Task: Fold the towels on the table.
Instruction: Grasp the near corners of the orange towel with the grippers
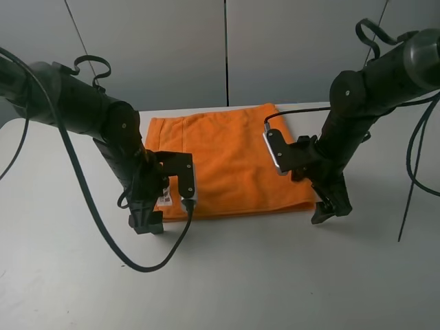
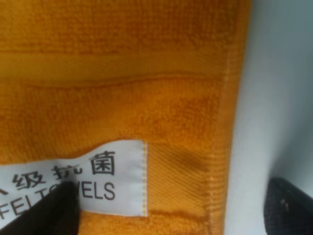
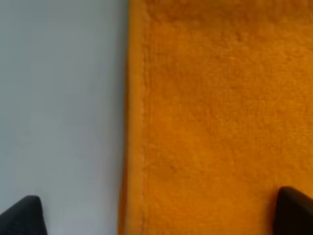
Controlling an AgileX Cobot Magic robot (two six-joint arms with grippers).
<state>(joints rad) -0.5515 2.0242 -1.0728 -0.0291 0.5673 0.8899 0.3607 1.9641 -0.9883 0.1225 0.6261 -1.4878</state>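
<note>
My right gripper should move inward along the orange towel's near edge before it closes on the towel, because its fingers are too close to the towel's outer corner.
The orange towel lies flat on the white table, its white printed label at the near left corner. My left gripper is down at that corner. In the left wrist view the left gripper is open, one fingertip over the label and the other over bare table, straddling the hem. My right gripper is down at the near right corner. In the right wrist view the right gripper is open across the towel's near edge.
Black cables loop from both arms over the table near the left gripper and at the right. A grey panelled wall stands behind the table's far edge.
</note>
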